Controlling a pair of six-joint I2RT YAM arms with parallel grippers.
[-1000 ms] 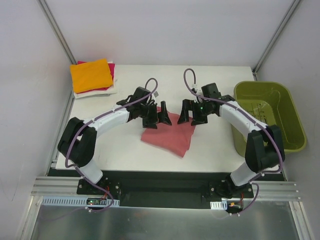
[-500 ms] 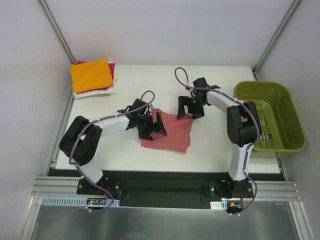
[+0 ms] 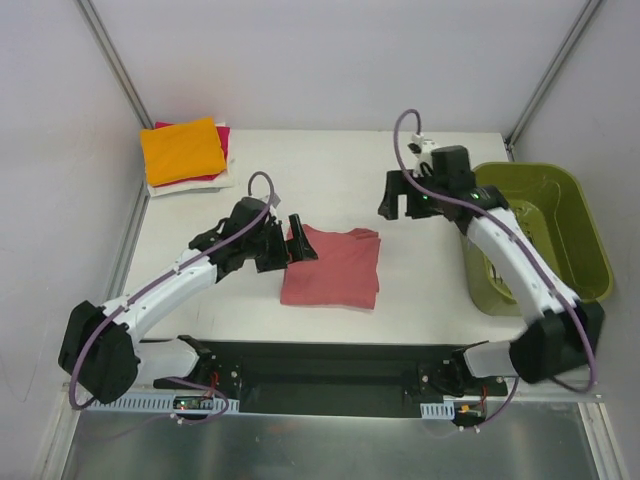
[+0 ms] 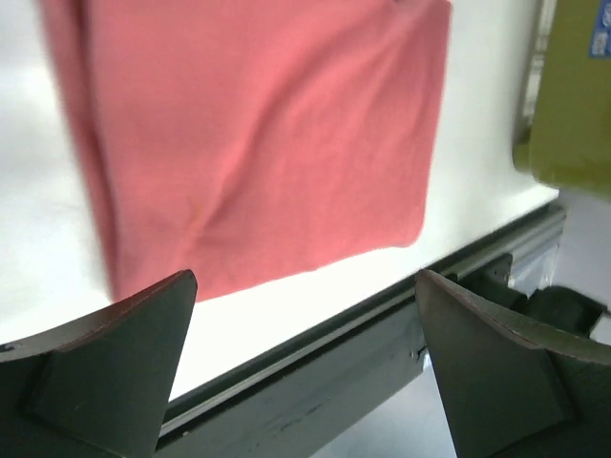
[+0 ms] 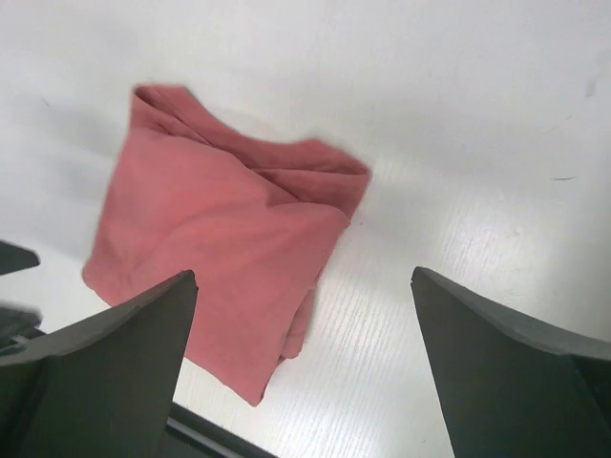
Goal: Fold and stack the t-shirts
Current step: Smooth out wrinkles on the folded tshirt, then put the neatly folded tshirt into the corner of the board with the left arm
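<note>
The folded salmon-red t-shirt's side edge nearest the stack [image 3: 285,285] is the part my left gripper needs to grab next, so the rest stays free to lay over the orange shirt [image 3: 182,149].
The salmon-red t-shirt [image 3: 333,267] lies folded into a rough square at the table's middle; it also shows in the left wrist view [image 4: 258,134] and the right wrist view [image 5: 224,239]. A folded stack with the orange shirt [image 3: 182,149] on top, over magenta and white ones, sits at the back left corner. My left gripper [image 3: 296,243] is open and empty at the shirt's left edge. My right gripper [image 3: 398,196] is open and empty, raised above the table behind and right of the shirt.
The olive-green basket [image 3: 545,228] stands at the table's right edge, next to my right arm. The black front rail [image 4: 334,372] runs along the near table edge.
Both grippers have let go of the salmon shirt, which now lies flat and folded. The left gripper drew back left; the right lifted away toward the back right.
</note>
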